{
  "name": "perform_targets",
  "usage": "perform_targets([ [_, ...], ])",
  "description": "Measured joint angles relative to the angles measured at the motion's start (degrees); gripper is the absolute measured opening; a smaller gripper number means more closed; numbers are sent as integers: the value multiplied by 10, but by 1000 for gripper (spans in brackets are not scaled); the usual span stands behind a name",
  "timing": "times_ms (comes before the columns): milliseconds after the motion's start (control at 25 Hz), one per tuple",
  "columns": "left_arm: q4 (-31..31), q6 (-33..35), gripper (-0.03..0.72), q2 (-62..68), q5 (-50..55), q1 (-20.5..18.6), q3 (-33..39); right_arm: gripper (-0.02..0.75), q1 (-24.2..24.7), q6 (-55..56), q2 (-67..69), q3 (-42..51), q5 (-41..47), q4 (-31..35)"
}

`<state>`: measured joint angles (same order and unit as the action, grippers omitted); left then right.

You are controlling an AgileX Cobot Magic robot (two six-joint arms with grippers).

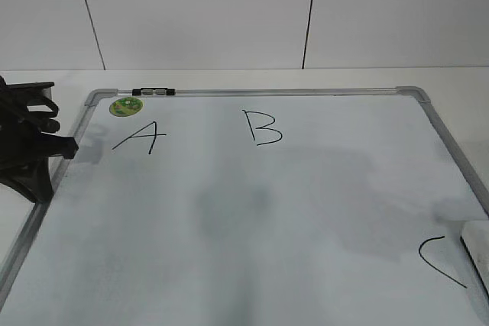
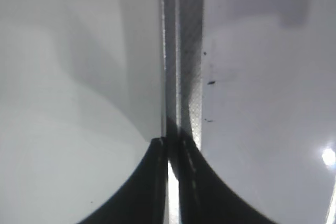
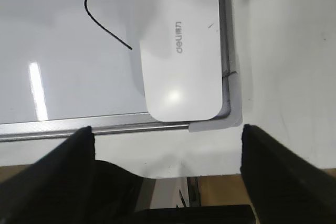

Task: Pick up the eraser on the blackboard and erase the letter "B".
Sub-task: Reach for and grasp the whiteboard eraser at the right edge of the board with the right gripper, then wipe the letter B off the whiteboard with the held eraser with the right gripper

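My right gripper will next grab the oblong eraser (image 3: 180, 51) across its narrow width, by its long sides, as its length is too much for the fingers.
The blackboard (image 1: 252, 211) is a white board with a grey frame lying flat on the table. The letter "B" (image 1: 262, 127) is at its top middle. The eraser (image 3: 181, 59), a white oblong block, lies in the board's near right corner and shows at the right edge of the exterior view (image 1: 478, 243). My right gripper (image 3: 167, 135) is open and empty, hovering above the table just short of the eraser. My left gripper (image 2: 172, 148) is shut and empty above the board's left frame edge; its arm (image 1: 27, 139) is at the far left.
Letter "A" (image 1: 140, 137) and a round green sticker (image 1: 125, 106) are at the board's top left. Letter "C" (image 1: 439, 261) is beside the eraser, also in the right wrist view (image 3: 102, 9). A small clip (image 1: 153, 91) sits on the top frame. A wall stands behind.
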<state>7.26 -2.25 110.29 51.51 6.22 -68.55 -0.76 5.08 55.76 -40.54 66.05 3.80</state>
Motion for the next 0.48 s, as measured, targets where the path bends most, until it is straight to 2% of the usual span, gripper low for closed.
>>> perform_targets([
  [480,0,0,20,0,0,1,0,668,0,0,173,-1,-94,-4],
])
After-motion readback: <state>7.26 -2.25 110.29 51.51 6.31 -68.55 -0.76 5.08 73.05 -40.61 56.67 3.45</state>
